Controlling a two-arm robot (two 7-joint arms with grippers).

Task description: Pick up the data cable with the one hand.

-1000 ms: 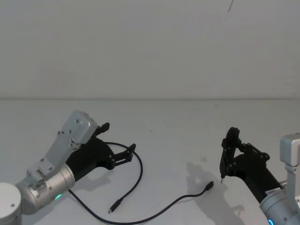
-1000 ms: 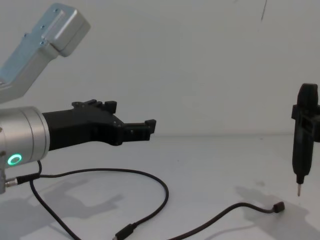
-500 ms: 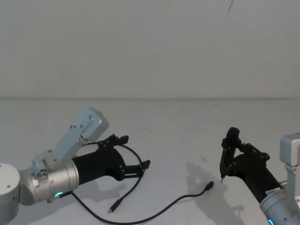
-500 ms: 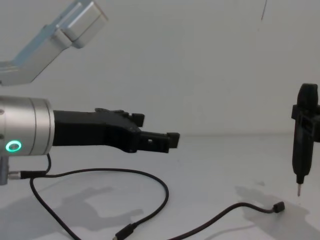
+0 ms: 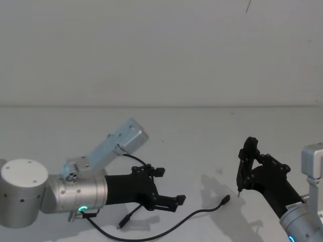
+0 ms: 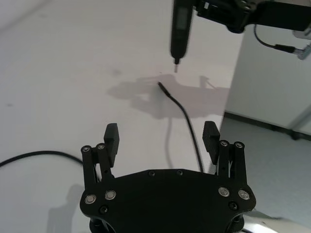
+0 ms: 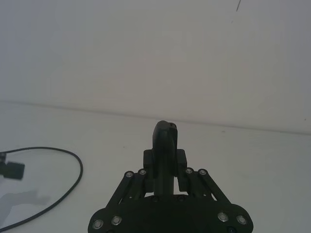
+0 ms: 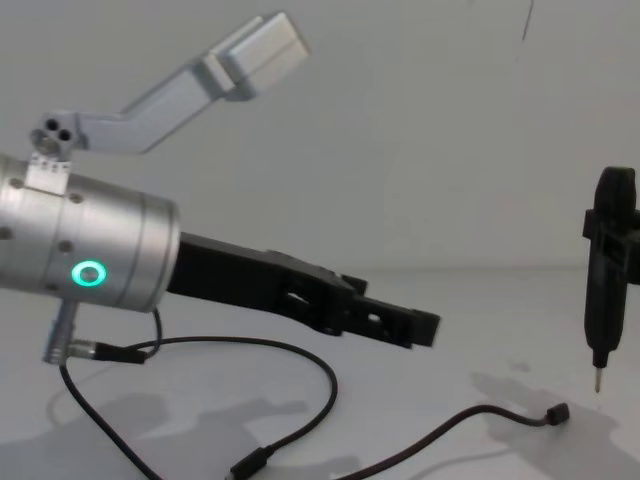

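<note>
The tool's pin tip (image 8: 598, 379) hangs close beside the plug, so the left gripper will next grab the bare cord behind the plug (image 8: 474, 410) to pick up the data cable.
The data cable (image 5: 202, 210) is a thin black cord lying in loops on the white table, with one plug (image 5: 226, 200) toward the right and another plug (image 5: 122, 222) near the front. My left gripper (image 5: 170, 185), on a silver wrist with a green ring, hovers open just above the cable's middle, nothing between its fingers. In the left wrist view the cable (image 6: 181, 108) runs ahead between the spread fingers (image 6: 112, 138). From the chest, the left gripper (image 8: 425, 325) slants down over the cable (image 8: 490, 409).
My right gripper (image 5: 248, 161) stays parked at the right, shut on a slim black tool (image 7: 165, 141) whose pin tip (image 8: 598, 385) hangs just above the table beside the right plug. A plain white wall stands behind the table.
My left arm has swung rightward and lower, carrying its open gripper from the left loop to above the cable's middle. The cable and the right arm have not moved.
</note>
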